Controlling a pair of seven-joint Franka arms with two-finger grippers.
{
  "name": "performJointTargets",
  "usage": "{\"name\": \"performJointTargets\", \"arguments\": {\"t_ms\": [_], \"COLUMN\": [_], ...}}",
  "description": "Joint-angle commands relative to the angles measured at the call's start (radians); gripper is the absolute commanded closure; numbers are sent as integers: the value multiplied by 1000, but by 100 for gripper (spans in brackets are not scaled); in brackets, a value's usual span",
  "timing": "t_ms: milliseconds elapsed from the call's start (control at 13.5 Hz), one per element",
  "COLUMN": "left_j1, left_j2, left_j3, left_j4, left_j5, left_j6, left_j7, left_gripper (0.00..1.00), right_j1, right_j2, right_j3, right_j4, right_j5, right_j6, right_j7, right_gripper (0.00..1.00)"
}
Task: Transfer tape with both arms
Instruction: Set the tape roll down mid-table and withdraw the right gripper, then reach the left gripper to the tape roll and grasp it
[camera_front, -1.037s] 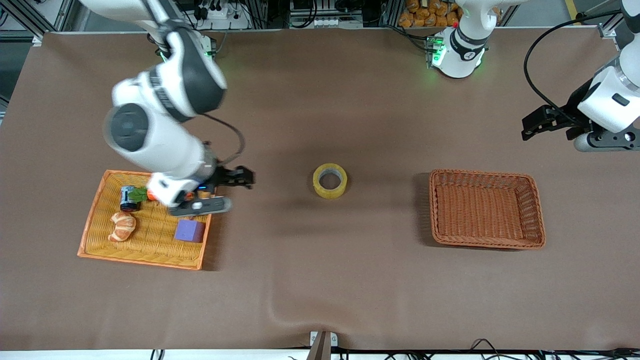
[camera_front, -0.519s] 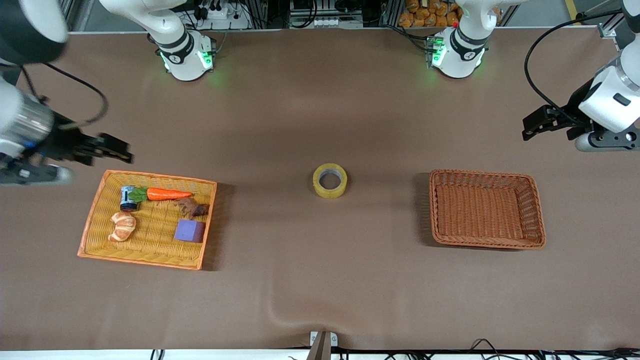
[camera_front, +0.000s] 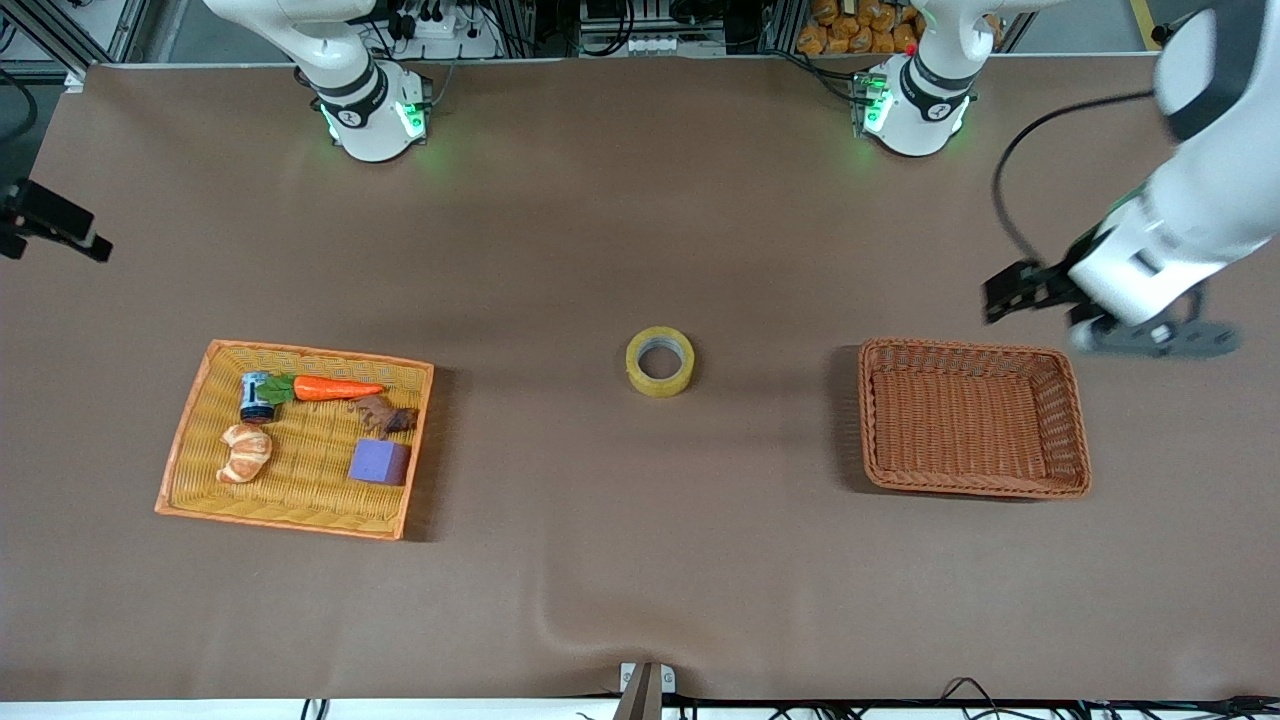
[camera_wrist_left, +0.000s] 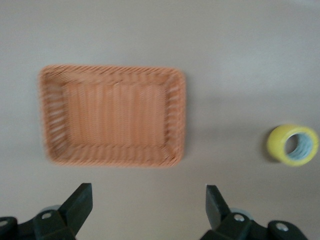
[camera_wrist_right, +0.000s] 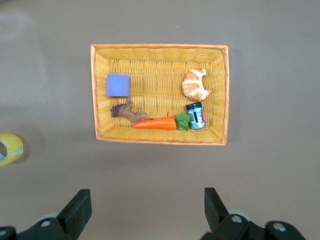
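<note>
My left gripper should next grab one side of the tape's yellow ring (camera_front: 685, 362) (camera_wrist_left: 311, 146), so that it can move the tape into the brown basket.
The tape (camera_front: 660, 361), a yellowish ring with a grey-white core, lies flat on the brown table midway between the two baskets, with nothing touching it. It also shows in the left wrist view as the tape (camera_wrist_left: 293, 145) and at the rim of the right wrist view as the tape (camera_wrist_right: 9, 149). My left gripper (camera_front: 1003, 298) hangs open and empty over the table beside the brown basket (camera_front: 1070, 420); its fingers (camera_wrist_left: 80, 202) stand wide apart. My right gripper (camera_front: 85, 242) is open and empty over the table at the right arm's end, high above the yellow basket (camera_wrist_right: 160, 48).
The yellow basket (camera_front: 185, 430) holds a carrot (camera_front: 335, 388), a croissant (camera_front: 246, 452), a purple block (camera_front: 379, 462), a small can (camera_front: 256, 397) and a brown figure (camera_front: 385, 415). The brown basket (camera_wrist_left: 112, 74) has nothing in it. A fold in the cloth (camera_front: 560, 620) rises near the front edge.
My right arm drew back away from the yellow basket, to the left edge. My left arm then moved in toward the brown basket. The tape stayed put.
</note>
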Motion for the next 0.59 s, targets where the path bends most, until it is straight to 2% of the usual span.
{"name": "performJointTargets", "arguments": {"t_ms": [0, 148, 296, 519], "left_j1": [-105, -188, -268, -427], "left_j2": [99, 176, 244, 389], "left_j3": [0, 0, 0, 7], "left_j4": [24, 27, 31, 134], "left_j5": [-21, -21, -19, -8], "left_j6": [80, 125, 210, 255], "left_j7": [-127, -204, -284, -468], "left_gripper": [0, 0, 0, 0], "right_j1": [-27, -25, -25, -28], "right_j2": [-60, -63, -65, -57], "right_j3": [23, 23, 34, 58], "right_j4": [-85, -125, -142, -142], "right_j5": [-15, -18, -81, -113], "right_j6": [-7, -15, 5, 11], "right_j7": [-21, -21, -35, -43], "right_gripper": [0, 0, 0, 0]}}
